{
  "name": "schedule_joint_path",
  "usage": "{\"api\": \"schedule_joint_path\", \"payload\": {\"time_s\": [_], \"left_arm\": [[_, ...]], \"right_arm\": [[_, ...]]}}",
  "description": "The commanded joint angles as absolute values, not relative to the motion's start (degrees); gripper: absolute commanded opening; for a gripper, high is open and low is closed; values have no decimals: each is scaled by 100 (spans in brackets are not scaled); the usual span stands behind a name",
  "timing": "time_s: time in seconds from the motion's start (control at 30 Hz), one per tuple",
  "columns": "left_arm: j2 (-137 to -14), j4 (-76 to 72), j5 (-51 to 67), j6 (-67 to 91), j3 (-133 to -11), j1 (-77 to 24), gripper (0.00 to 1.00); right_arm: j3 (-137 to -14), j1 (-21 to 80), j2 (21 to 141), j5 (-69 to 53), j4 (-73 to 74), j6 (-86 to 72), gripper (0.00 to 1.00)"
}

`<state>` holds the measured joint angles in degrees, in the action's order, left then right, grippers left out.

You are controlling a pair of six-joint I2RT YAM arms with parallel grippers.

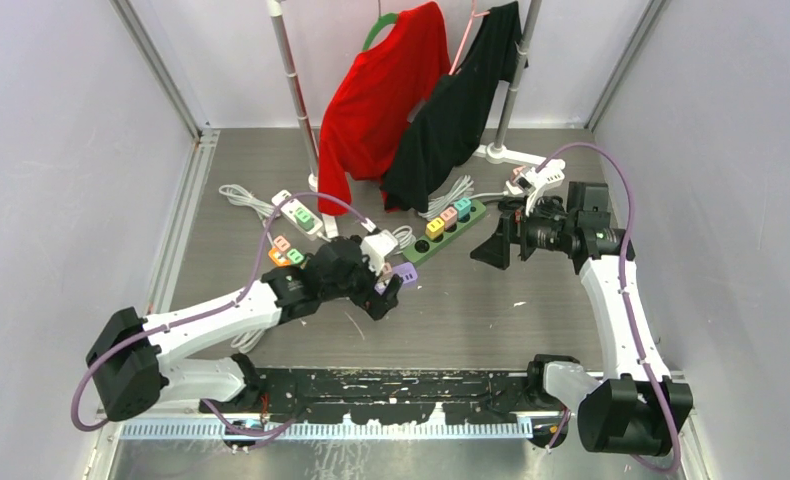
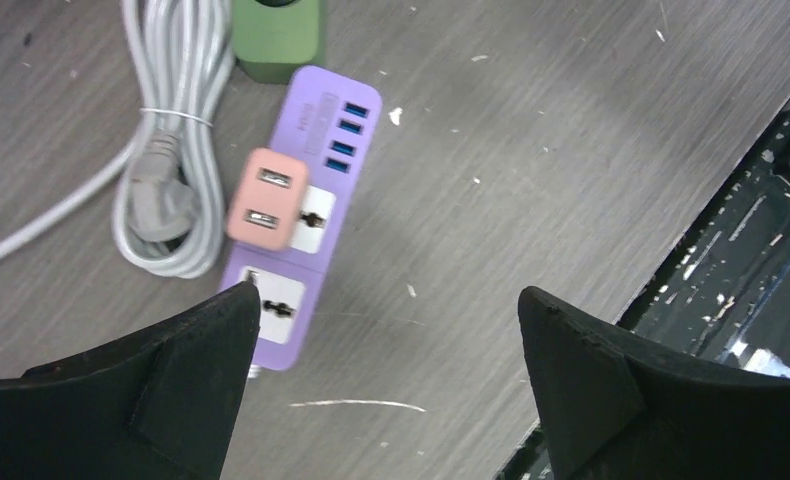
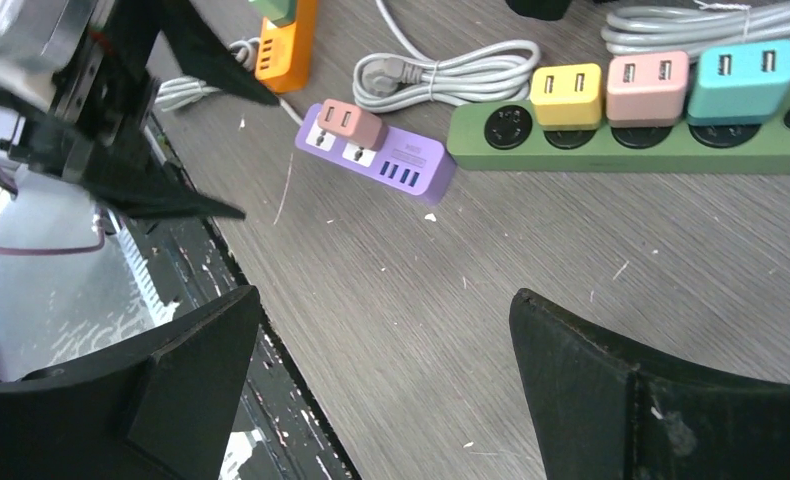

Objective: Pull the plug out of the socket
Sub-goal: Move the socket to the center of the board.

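Observation:
The robot's left hand will grab the purple power strip [image 2: 296, 230] across its sides at its empty-socket end [image 2: 275, 308], so the pink plug adapter stays free to pull off.
A purple power strip [image 2: 296, 230] lies on the grey table with a pink plug adapter [image 2: 266, 197] on it. It also shows in the right wrist view [image 3: 381, 152] with the pink adapter [image 3: 349, 122], and in the top view [image 1: 403, 274]. My left gripper [image 2: 386, 330] is open and empty, hovering just above and to the near side of the strip; its left finger [image 2: 171, 390] overlaps the strip's end. My right gripper [image 3: 383, 340] is open and empty, held well off to the right [image 1: 501, 243].
A green strip [image 3: 621, 140] carries yellow, pink and teal adapters. An orange strip [image 3: 283, 40] and a white strip [image 1: 299, 212] lie to the left. Coiled grey cable [image 2: 166, 190] lies beside the purple strip. Red and black garments [image 1: 411, 100] hang on a rack behind.

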<state>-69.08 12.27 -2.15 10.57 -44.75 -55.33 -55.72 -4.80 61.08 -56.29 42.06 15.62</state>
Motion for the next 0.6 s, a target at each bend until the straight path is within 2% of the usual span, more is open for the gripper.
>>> {"api": "schedule_joint_path", "payload": {"time_s": [0.0,0.1,0.37,0.57], "left_arm": [[-6646,375,1560,525,-4167,-4477,100],[-6689,-141,2024,776,-3824,-3944,100],[-7556,955,817,536,-4251,-3885,95],[-8180,672,536,348,-4245,-3874,94]], "right_arm": [[-5789,-369,5999,-5955,4151,1866,99],[-5809,-313,6019,-5908,4148,1864,100],[-5890,-282,6218,-5797,4208,1838,99],[-5844,-281,6189,-5792,4170,1837,100]]}}
